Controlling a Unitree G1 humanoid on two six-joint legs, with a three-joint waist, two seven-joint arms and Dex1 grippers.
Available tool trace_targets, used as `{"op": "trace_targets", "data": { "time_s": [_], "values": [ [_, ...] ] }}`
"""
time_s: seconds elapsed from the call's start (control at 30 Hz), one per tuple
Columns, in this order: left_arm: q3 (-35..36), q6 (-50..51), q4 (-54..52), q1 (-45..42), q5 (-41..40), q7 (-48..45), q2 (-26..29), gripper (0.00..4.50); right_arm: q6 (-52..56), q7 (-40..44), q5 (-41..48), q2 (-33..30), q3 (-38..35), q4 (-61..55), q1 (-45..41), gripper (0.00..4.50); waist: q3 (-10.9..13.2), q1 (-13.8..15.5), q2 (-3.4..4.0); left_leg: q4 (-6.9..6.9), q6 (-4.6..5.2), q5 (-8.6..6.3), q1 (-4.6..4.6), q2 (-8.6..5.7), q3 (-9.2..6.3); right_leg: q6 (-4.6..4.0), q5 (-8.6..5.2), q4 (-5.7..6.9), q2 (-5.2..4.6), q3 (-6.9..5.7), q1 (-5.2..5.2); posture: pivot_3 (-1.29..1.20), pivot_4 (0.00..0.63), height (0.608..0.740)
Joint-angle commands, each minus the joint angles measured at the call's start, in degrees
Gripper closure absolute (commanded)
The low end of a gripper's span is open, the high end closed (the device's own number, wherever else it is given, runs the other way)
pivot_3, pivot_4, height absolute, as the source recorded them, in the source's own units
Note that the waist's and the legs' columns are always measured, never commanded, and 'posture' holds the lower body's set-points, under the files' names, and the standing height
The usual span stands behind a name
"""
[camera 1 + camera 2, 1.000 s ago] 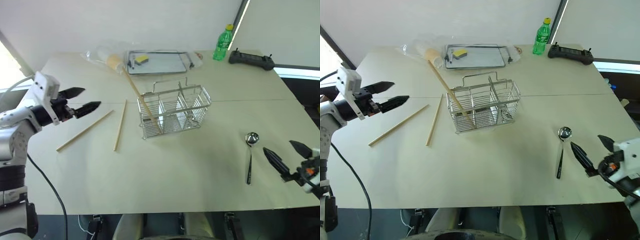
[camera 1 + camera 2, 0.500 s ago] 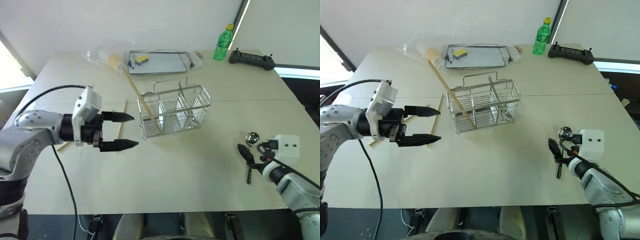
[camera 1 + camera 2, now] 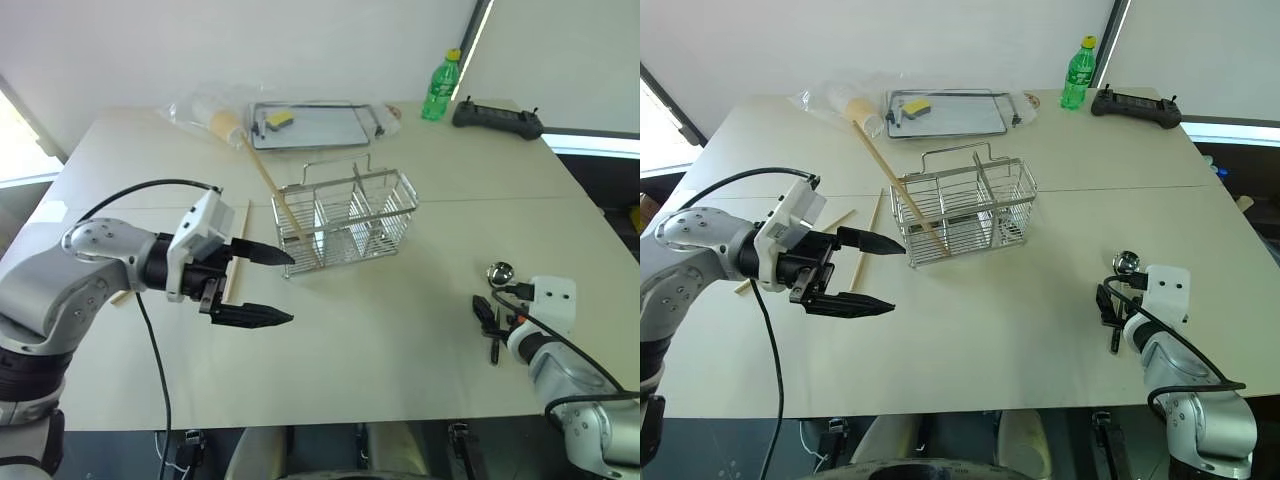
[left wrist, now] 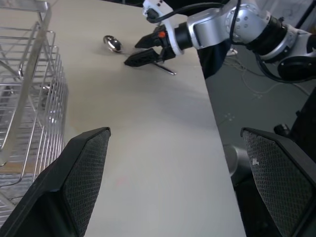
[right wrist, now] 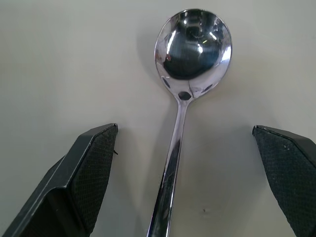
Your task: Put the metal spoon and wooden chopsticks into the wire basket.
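The metal spoon should go into the wire basket, so my right gripper should next grab it by its slim handle (image 5: 170, 173).
The wire basket (image 3: 345, 220) stands at the table's middle, and one wooden chopstick (image 3: 265, 185) leans in its left end. Two more chopsticks (image 3: 873, 222) lie flat to the basket's left, partly hidden by my left arm. My left gripper (image 3: 285, 288) hovers open and empty in front of the basket's left corner, pointing right. The metal spoon (image 3: 500, 272) lies at the right, its bowl (image 5: 193, 44) shiny and its handle running towards me. My right gripper (image 5: 183, 129) is open, low over the handle, with one finger (image 5: 89, 177) on each side of it.
At the table's far side lie a flat metal tray (image 3: 320, 130) with a yellow sponge and a clear plastic bag (image 3: 200, 108) beside it. A green bottle (image 3: 434, 88) and a black controller (image 3: 497, 118) stand at the far right.
My left gripper swung right from the table's left edge to the basket's front, turning to point right. My right gripper dropped and moved in over the spoon's handle. Both stayed open.
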Motion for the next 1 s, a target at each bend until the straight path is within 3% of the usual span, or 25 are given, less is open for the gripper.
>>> {"op": "trace_targets", "data": {
  "time_s": [0.03, 0.07, 0.17, 0.4, 0.63, 0.77, 1.0],
  "values": [
    [-0.63, -1.72, 0.15, -1.29, 0.97, -1.85, 0.84, 0.05, 0.98, 0.29, -1.69, -0.48, 0.40, 1.51, -0.81, 0.00, 0.00, -0.03, 0.00, 0.01, 0.00, 0.00, 0.00, 0.00, 0.00, 0.00, 0.00, 0.00, 0.00, 0.00, 0.00, 0.00, 0.150, 0.709],
    [-0.76, -1.93, 0.19, -1.33, 1.28, -2.11, 0.81, 0.05, 1.25, 0.48, -1.90, -0.54, 0.46, 1.63, -0.93, 0.00, 0.00, -0.03, 0.00, 0.03, 0.00, 0.00, 0.00, 0.00, 0.00, -0.01, 0.00, 0.01, 0.01, 0.00, 0.00, 0.00, 0.150, 0.709],
    [-0.92, -2.06, 0.60, -1.66, 1.51, -2.26, 0.72, 0.00, 1.34, 1.35, -2.30, -0.54, 0.58, 1.69, -0.77, 0.87, 0.00, -0.01, 0.00, 0.06, 0.00, 0.00, 0.00, 0.01, -0.01, 0.00, 0.00, 0.01, 0.01, 0.00, 0.03, 0.00, 0.150, 0.709],
    [-0.93, -1.42, 0.82, -2.12, 1.11, -2.28, 0.66, 0.00, 1.65, 2.48, -3.18, -0.18, 0.77, 1.12, -0.39, 4.47, -0.01, 0.31, -0.03, 0.06, 0.00, 0.00, -0.02, 0.01, -0.03, 0.00, 0.00, -0.01, 0.01, -0.01, 0.03, 0.00, 0.150, 0.709],
    [-1.56, -2.44, 1.67, -2.33, 2.47, -2.10, 0.02, 0.00, 1.48, 2.56, -4.54, -0.04, 0.25, 1.20, -0.65, 4.47, -0.01, 0.33, -0.03, 0.05, 0.00, 0.00, -0.03, 0.01, -0.06, 0.01, -0.01, -0.01, 0.01, -0.02, 0.02, 0.00, 0.150, 0.709],
    [-1.47, -2.88, 1.70, -2.22, 2.88, -1.33, -0.77, 0.00, -3.88, 3.90, -4.92, -0.86, -2.49, -0.04, -1.51, 4.47, 0.01, 0.36, 0.00, 0.06, 0.00, -0.01, -0.05, 0.00, -0.05, 0.03, -0.02, -0.02, 0.00, -0.02, 0.03, 0.00, 0.150, 0.709],
    [1.83, -2.97, 2.70, -3.83, 1.87, 5.20, -5.26, 0.00, -10.34, 14.21, 8.78, -5.51, -10.27, -8.83, -11.87, 4.47, 0.21, -0.28, 0.29, 0.05, 0.01, 0.00, -0.06, 0.01, -0.01, 0.07, 0.00, 0.01, 0.02, -0.01, -0.04, 0.00, 0.150, 0.709]
  ]
}}
